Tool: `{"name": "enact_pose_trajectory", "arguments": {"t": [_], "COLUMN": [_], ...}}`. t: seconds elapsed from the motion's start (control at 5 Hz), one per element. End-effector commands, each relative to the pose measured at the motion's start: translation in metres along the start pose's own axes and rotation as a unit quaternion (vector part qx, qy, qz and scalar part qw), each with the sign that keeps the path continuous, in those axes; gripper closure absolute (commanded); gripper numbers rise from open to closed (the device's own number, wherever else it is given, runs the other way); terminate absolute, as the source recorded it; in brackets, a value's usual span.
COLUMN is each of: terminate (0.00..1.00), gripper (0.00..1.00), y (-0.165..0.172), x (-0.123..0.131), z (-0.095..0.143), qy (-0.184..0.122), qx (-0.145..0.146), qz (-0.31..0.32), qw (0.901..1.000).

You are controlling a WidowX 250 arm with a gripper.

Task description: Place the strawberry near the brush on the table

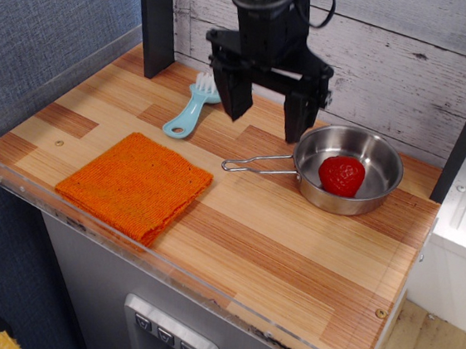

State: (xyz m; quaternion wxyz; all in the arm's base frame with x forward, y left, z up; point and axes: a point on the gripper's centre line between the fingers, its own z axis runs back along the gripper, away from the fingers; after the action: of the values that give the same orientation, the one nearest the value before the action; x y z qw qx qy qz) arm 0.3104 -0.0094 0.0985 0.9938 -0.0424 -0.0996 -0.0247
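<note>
My gripper picks up the red strawberry by its plump rounded body (341, 176) next, to place it near the brush (191, 108).
The red strawberry (341, 174) lies inside the steel pan (372, 197) at the right of the striped wooden table (275, 246). The light-blue brush (191, 108) with white bristles lies at the back left of the table. My black gripper (264, 119) hangs open and empty above the table between the brush and the pan. Its right finger (296, 119) is just left of the pan's rim. Its left finger (234, 98) is right of the brush's bristles. The gripper touches neither object.
An orange square cloth (135, 184) lies at the front left. The pan's wire handle (255, 163) points left toward the table's middle. A dark post (158, 17) stands at the back left. A clear acrylic rim (164, 271) runs along the front edge.
</note>
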Motion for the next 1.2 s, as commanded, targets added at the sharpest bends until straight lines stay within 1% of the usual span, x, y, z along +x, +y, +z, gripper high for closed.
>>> {"name": "enact_pose_trajectory", "arguments": {"t": [0.0, 0.2, 0.6, 0.8, 1.0], "terminate": [0.0, 0.0, 0.0, 0.0, 0.0], "gripper": [0.0, 0.0, 0.0, 0.0, 1.0], "y": [-0.035, -0.044, -0.046, -0.048, -0.048], "x": [0.037, 0.048, 0.052, 0.051, 0.05], "z": [-0.028, -0.043, -0.067, -0.073, -0.074], "qy": [-0.022, -0.014, -0.001, 0.005, 0.009], "qx": [-0.039, -0.036, -0.009, -0.008, -0.006], "qz": [-0.006, -0.018, -0.033, -0.038, -0.039], "qw": [0.999, 0.9991, 0.9994, 0.9992, 0.9992]}}
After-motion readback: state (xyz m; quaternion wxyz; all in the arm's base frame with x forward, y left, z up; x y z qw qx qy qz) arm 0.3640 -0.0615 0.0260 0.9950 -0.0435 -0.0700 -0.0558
